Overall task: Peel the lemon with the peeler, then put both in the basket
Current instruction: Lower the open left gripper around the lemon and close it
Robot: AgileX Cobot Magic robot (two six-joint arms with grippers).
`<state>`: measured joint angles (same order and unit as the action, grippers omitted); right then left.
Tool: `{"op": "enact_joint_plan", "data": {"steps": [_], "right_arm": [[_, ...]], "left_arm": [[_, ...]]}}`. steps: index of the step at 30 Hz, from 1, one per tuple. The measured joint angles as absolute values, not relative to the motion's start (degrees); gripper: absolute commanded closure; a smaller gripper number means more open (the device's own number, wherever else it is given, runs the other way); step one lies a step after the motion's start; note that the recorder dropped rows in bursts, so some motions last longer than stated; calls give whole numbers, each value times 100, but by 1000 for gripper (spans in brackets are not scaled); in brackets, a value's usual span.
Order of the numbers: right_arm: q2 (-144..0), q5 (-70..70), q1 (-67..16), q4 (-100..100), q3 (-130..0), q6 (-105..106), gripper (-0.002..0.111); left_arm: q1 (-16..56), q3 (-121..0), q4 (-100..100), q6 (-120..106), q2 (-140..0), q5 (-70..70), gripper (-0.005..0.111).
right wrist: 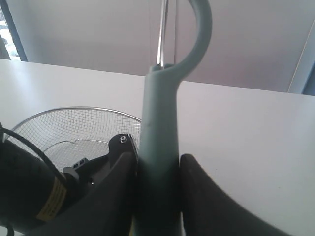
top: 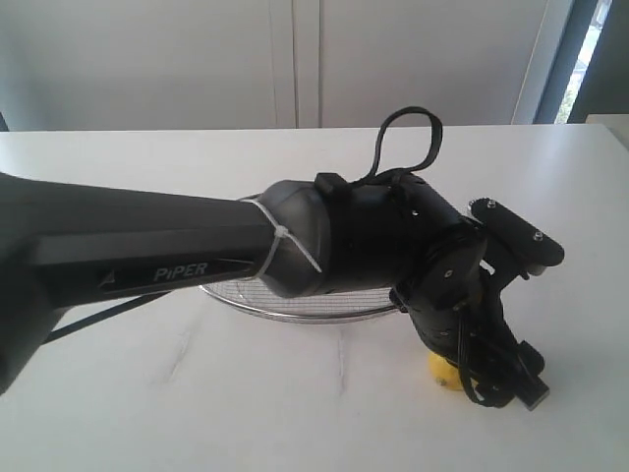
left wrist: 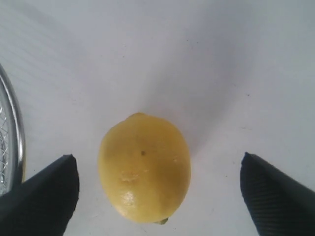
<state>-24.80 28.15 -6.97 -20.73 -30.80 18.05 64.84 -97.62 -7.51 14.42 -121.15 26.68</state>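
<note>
My left gripper will take hold of the lemon by its rounded middle (left wrist: 145,169), so that the lemon's nubbed end (left wrist: 140,116) stays free to be peeled.
The yellow lemon (left wrist: 144,169) lies on the white table (left wrist: 197,59), between the two fingertips (left wrist: 54,189) of my left gripper (left wrist: 156,157). That gripper is open wide and touches the lemon on neither side. From the exterior view the left gripper (top: 477,379) points down over the lemon (top: 440,373), which mostly hides behind it. My right gripper (right wrist: 157,162) is shut on the pale teal handle of the peeler (right wrist: 160,108), whose hooked head and metal blade stand upright above the jaws. The wire mesh basket (right wrist: 74,109) sits just beside the lemon.
My left arm (top: 147,246) stretches across the exterior view and covers most of the basket (top: 295,313). The basket's steel rim (left wrist: 15,128) is close to one left fingertip. A white wall (top: 197,59) stands behind the table. The right arm does not show in the exterior view.
</note>
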Motion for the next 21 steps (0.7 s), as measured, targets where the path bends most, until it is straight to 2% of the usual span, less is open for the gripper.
{"op": "enact_joint_plan", "data": {"steps": [16, 21], "right_arm": [[-2480, 2815, -697, -2073, -3080, 1805, 108], [-2480, 2815, -697, -2073, -3080, 1805, 108]], "left_arm": [[6484, -9762, -924, 1442, -12530, 2445, 17], [6484, -9762, -936, 1442, -12564, 2371, 24]]}}
